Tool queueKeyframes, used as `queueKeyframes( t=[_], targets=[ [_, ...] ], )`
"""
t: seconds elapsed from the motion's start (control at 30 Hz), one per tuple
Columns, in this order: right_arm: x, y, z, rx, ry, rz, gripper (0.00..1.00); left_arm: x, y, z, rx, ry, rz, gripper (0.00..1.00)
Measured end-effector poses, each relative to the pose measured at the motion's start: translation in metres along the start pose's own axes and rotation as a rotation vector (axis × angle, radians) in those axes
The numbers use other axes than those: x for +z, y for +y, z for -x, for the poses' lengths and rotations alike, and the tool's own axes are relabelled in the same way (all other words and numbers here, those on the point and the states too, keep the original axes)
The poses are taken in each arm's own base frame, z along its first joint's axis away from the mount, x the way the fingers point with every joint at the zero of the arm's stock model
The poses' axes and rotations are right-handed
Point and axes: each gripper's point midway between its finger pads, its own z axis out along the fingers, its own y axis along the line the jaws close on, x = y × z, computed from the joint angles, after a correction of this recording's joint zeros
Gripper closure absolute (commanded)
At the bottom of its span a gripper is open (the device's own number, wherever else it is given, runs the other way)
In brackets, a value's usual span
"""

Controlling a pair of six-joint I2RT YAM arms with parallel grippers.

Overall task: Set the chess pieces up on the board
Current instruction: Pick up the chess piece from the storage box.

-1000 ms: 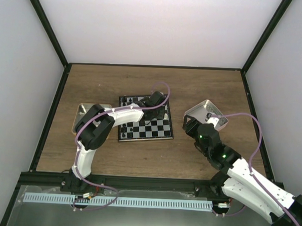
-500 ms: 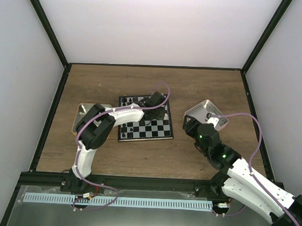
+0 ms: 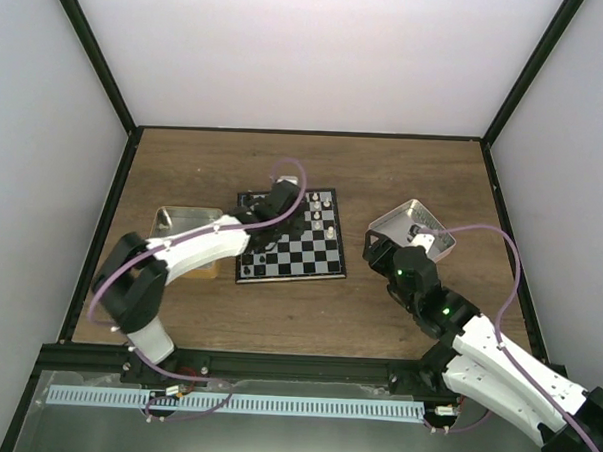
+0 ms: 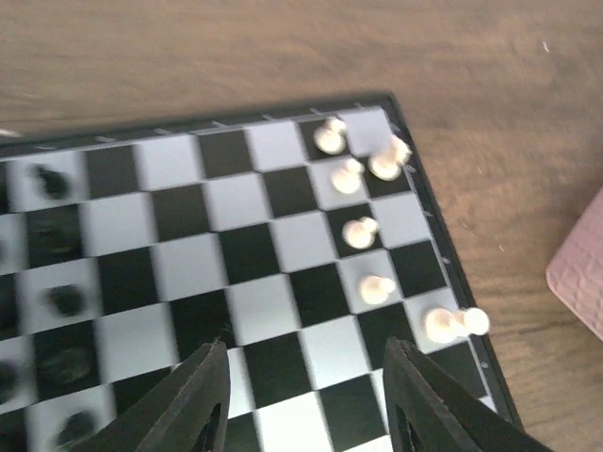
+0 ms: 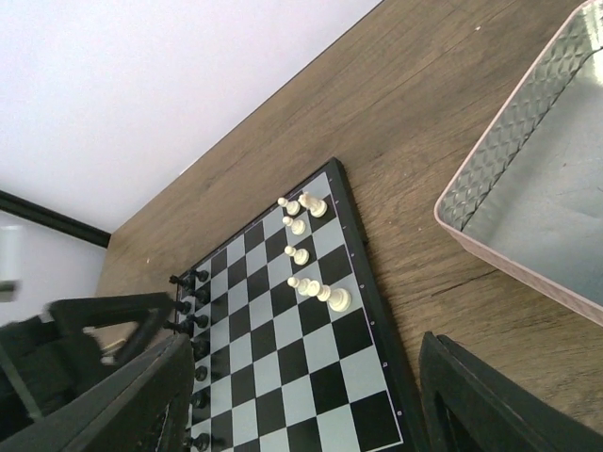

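Note:
The small white pawn has a round head, and my left gripper will grab it there next, so the pawn's base stays free to stand on the board (image 3: 298,258).
The board (image 3: 298,258) lies mid-table. Several cream chess pieces (image 4: 359,232) stand in its two right-hand columns, one (image 4: 450,323) near the edge. Black chess pieces (image 5: 193,320) line its left side and look blurred in the left wrist view. My left gripper (image 4: 306,395) hovers open above the board's middle squares, with nothing between its fingers (image 4: 203,395). In the top view that gripper (image 3: 294,222) is over the board's middle. My right gripper (image 3: 377,251) stands open and empty just right of the board, beside the pink tray (image 3: 414,228).
A tan tray (image 3: 176,226) sits left of the board, partly under the left arm. The pink tray's wall (image 5: 528,207) is close to the right gripper's far finger. Black frame rails border the table (image 3: 308,311).
The left gripper has opened and pulled back leftward from the board's right columns, its elbow swinging out to the left. The right arm has not moved.

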Motion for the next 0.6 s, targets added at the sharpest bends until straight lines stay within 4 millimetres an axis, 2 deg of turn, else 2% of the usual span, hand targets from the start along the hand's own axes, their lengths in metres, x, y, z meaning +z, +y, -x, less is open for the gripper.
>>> queueKeyframes(
  t=[0.07,0.13,0.2,0.27,0.3,0.43,0.5,0.6],
  targets=[
    [0.002,0.001,-0.003,-0.012,0.014,0.003,0.33,-0.018,0.019,0.007,-0.032,-0.045,0.04,0.49],
    [0.007,0.002,-0.01,-0.028,0.04,0.004,0.34,-0.036,0.05,0.013,-0.087,-0.087,0.102,0.48],
    [0.012,0.0,-0.019,-0.046,0.077,-0.007,0.34,-0.05,0.087,0.014,-0.155,-0.115,0.168,0.44],
    [0.018,-0.003,-0.03,-0.067,0.123,-0.017,0.34,-0.064,0.136,0.01,-0.252,-0.143,0.258,0.4],
    [0.021,-0.003,-0.036,-0.077,0.148,-0.021,0.34,-0.072,0.161,0.006,-0.308,-0.158,0.31,0.39],
    [0.031,-0.005,-0.056,-0.103,0.237,-0.035,0.35,-0.095,0.223,-0.017,-0.459,-0.177,0.432,0.39],
    [0.035,-0.003,-0.063,-0.113,0.271,-0.037,0.35,-0.099,0.244,-0.031,-0.518,-0.163,0.467,0.4],
    [0.042,0.004,-0.069,-0.124,0.307,-0.029,0.35,-0.094,0.267,-0.053,-0.578,-0.104,0.507,0.51]
  ],
)
